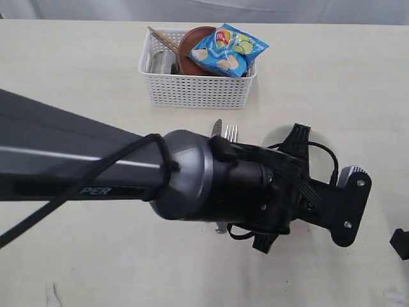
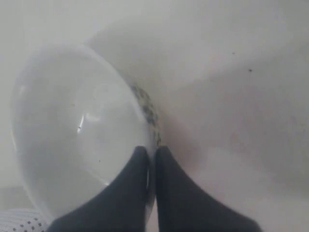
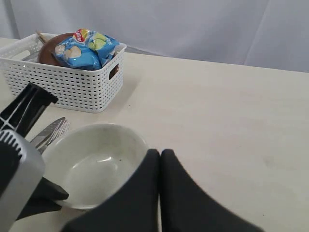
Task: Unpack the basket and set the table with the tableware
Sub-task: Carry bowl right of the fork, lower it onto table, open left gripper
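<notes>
The bowl's far rim (image 1: 278,132) is level with the fork's teeth, so my left gripper next moves the bowl toward the fork's handle before letting go.
My left gripper (image 2: 152,153) is shut on the rim of the pale bowl (image 2: 72,130), one finger inside and one outside. The bowl (image 3: 96,159) is low over the table (image 1: 77,64), just right of the steel knife (image 1: 217,127) and fork (image 1: 231,132). In the exterior view my left arm covers most of the bowl (image 1: 276,137). The white basket (image 1: 197,86) at the back holds the brown plate (image 1: 192,45), chopsticks (image 1: 163,39) and steel cup (image 1: 163,62). My right gripper (image 3: 160,153) is shut and empty, beside the bowl.
A blue chip bag (image 1: 229,50) lies on top of the plate in the basket (image 3: 72,82). The left arm's wrist (image 1: 192,182) spans the middle of the exterior view. A pale curtain hangs behind the table's far edge.
</notes>
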`<state>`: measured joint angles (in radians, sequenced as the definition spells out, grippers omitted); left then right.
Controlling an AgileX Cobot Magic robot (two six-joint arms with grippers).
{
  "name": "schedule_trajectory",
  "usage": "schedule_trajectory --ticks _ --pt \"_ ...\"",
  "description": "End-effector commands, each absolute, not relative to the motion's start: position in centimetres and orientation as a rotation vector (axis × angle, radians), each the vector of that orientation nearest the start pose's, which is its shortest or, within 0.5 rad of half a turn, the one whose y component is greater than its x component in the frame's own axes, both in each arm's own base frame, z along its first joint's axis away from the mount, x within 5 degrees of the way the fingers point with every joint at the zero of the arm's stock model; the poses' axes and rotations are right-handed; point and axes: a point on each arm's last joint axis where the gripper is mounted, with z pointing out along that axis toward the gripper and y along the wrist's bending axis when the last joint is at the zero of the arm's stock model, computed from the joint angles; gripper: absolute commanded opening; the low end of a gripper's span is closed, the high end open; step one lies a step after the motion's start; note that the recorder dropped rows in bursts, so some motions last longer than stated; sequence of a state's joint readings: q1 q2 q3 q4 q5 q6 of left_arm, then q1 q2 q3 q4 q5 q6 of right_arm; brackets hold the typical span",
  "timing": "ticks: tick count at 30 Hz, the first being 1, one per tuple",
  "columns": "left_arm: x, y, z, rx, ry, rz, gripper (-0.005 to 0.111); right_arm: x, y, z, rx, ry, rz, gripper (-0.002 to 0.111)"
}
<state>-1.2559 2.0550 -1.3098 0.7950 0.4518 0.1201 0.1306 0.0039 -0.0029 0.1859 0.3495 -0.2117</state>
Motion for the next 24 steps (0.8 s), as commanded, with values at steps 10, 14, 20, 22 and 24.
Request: schedule_trajectory --ticks 10,14,20,22,24 --pt "13.0 -39.9 16.3 2.121 1.354 0.206 0.0 5.2 1.2 18.3 -0.203 1.812 0.118 -0.001" --pt "13.3 -39.7 17.1 2.09 1.379 0.175 0.0 5.2 1.2 18.3 -0.203 1.812 0.118 -0.001" --pt "13.0 -39.3 16.4 2.128 1.368 0.166 0.0 5.2 1.2 18.3 -0.203 1.812 0.118 -0.001" --pt "12.9 -39.1 16.1 2.142 1.375 0.163 0.0 5.2 1.2 18.3 -0.203 1.812 0.118 -0.001" --pt "12.8 -39.0 15.9 2.148 1.377 0.166 0.001 5.2 1.2 18.3 -0.203 1.812 0.118 -0.001"
